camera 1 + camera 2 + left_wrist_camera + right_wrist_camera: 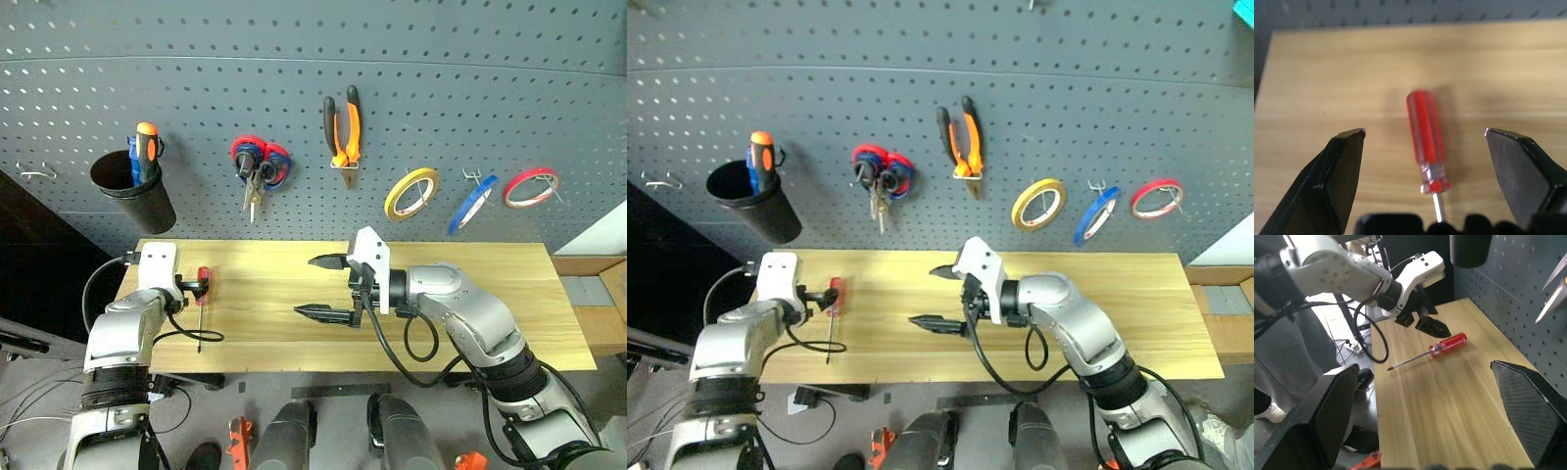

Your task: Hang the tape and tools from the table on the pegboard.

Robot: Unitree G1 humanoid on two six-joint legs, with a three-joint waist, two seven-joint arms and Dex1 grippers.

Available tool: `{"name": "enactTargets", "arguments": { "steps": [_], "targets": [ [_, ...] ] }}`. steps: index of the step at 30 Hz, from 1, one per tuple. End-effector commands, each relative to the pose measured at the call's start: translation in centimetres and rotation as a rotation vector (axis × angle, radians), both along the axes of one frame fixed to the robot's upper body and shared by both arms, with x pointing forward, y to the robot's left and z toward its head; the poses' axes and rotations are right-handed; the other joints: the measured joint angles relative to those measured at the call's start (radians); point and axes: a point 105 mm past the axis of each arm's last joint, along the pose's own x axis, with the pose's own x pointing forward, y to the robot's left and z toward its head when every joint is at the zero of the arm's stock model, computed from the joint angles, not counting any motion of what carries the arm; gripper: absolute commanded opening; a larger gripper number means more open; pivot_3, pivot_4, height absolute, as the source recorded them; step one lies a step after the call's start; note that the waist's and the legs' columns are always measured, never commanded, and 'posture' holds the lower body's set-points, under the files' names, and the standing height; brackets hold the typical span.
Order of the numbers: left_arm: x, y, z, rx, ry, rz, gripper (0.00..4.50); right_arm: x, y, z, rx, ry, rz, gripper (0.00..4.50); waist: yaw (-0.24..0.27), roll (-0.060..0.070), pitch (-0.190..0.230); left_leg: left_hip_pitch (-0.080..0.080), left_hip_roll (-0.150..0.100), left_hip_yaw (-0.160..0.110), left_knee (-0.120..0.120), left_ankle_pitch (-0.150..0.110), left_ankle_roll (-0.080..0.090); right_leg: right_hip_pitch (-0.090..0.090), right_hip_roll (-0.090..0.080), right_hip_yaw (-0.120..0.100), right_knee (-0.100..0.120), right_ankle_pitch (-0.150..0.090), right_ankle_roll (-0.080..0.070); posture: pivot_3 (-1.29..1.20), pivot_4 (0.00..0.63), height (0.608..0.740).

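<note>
The red handle (204, 275) (1425, 142) is still below my left gripper's fingers, so my left gripper should move lower first and then close on the handle.
A slim red-handled screwdriver (203, 294) lies on the light wood table (470, 294) near its left end, shaft toward the front edge. My left gripper (194, 287) hangs just over the handle, open. In the left wrist view the red handle (1425, 142) lies between the two spread fingers of the left gripper (1424, 132), untouched. My right gripper (323, 287) is open and empty over the table's middle, pointing left. On the grey-blue pegboard (549, 78) hang the orange-and-black pliers (343, 132) and the yellow tape (411, 193).
Also on the pegboard: a black cup (132, 186) holding an orange-and-black-handled tool and a blue one, red-and-blue scissors (260, 164), a blue tape roll (472, 203) and a red tape roll (531, 186). A bare hook (37, 173) sits at far left.
</note>
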Motion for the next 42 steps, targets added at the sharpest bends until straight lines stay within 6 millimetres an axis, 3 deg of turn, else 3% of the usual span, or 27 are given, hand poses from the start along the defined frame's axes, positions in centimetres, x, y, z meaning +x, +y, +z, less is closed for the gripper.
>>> {"name": "enactTargets", "arguments": {
  "steps": [1, 9, 15, 18, 22, 26, 29, 32, 35, 38, 42],
  "targets": [
    [-0.5, 0.0, -1.4, -0.048, 0.055, 0.007, 4.22, -1.0, 0.1, 0.6, 0.004, -0.022, 0.031, 4.50, -0.001, 0.000, 0.001, 0.000, 0.000, 0.000, 0.000, 0.000, 0.000, 0.000, 0.000, 0.000, 0.000, 0.000, 0.000, 0.06, 0.291, 0.740],
    [0.5, -1.5, -3.6, -0.050, 0.074, -0.022, 4.22, -1.2, -0.5, 0.4, -0.021, -0.009, 0.011, 4.50, 0.001, 0.000, 0.002, 0.000, 0.000, -0.001, 0.000, 0.000, 0.000, 0.001, -0.001, 0.001, -0.001, 0.000, 0.000, 0.01, 0.307, 0.740],
    [0.2, -0.5, -4.8, -0.015, 0.115, 0.036, 4.22, -1.5, -1.1, 0.3, -0.041, 0.004, 0.001, 4.50, -0.002, 0.000, 0.003, 0.000, 0.000, -0.001, 0.000, 0.000, 0.000, 0.001, -0.001, 0.001, -0.001, 0.000, 0.000, 0.00, 0.308, 0.740],
    [0.2, -0.4, -4.7, -0.016, 0.101, 0.039, 3.69, -1.5, -1.1, 0.2, -0.045, 0.006, 0.002, 4.50, -0.004, 0.000, 0.003, 0.000, 0.000, -0.001, 0.000, 0.000, 0.000, 0.001, -0.001, 0.001, -0.001, 0.000, 0.000, 0.00, 0.307, 0.740],
    [0.2, -0.5, -4.2, -0.005, 0.076, 0.031, 2.24, -1.3, -0.8, 0.4, -0.037, 0.001, 0.005, 4.50, -0.006, 0.000, 0.003, 0.000, 0.000, -0.001, 0.000, -0.001, 0.001, 0.001, -0.001, 0.001, -0.001, 0.000, 0.000, 0.01, 0.303, 0.740],
    [1.1, -0.3, -1.0, 0.067, -0.109, 0.019, 0.81, -1.1, -0.6, 0.8, -0.030, -0.020, 0.015, 4.50, -0.004, 0.000, 0.003, 0.000, 0.000, -0.001, 0.000, -0.001, 0.001, 0.001, -0.001, 0.001, -0.001, 0.000, 0.000, 0.02, 0.297, 0.740],
    [0.6, -1.1, 2.8, 0.148, -0.311, -0.072, 0.74, -1.9, -0.3, 3.2, 0.055, -0.044, 0.096, 4.50, -0.004, -0.002, 0.005, -0.001, 0.000, -0.001, -0.001, 0.000, 0.000, 0.000, -0.001, 0.001, -0.002, 0.000, 0.000, 0.02, 0.283, 0.740],
    [-0.6, -1.8, 5.1, 0.216, -0.443, -0.131, 0.74, -2.3, -0.4, 5.0, 0.137, -0.048, 0.150, 4.50, -0.001, -0.002, 0.004, -0.001, 0.001, -0.001, -0.001, 0.000, 0.000, 0.000, -0.001, 0.001, -0.003, 0.000, 0.000, 0.03, 0.254, 0.740],
    [-2.6, -2.7, 7.4, 0.226, -0.585, -0.157, 0.74, -1.7, -0.4, 5.4, 0.145, -0.082, 0.153, 4.50, -0.001, -0.002, 0.003, -0.001, 0.001, -0.001, -0.002, 0.000, 0.000, 0.000, -0.001, 0.001, -0.003, 0.000, 0.000, 0.05, 0.217, 0.740],
    [-4.8, -5.8, 10.9, 0.199, -0.800, -0.273, 0.74, -1.1, -0.1, 5.2, 0.123, -0.122, 0.181, 4.50, 0.007, -0.003, -0.001, -0.001, 0.001, -0.001, -0.002, 0.000, 0.000, 0.001, -0.001, 0.001, -0.003, 0.000, 0.000, 0.09, 0.177, 0.740],
    [-5.0, -7.0, 14.1, 0.193, -0.946, -0.241, 0.74, -0.2, 0.5, 5.6, 0.132, -0.172, 0.210, 4.50, 0.029, -0.003, -0.011, -0.001, 0.001, -0.001, -0.001, 0.001, -0.002, 0.001, -0.001, 0.000, -0.002, 0.000, -0.001, 0.12, 0.141, 0.740]
  ]
}}
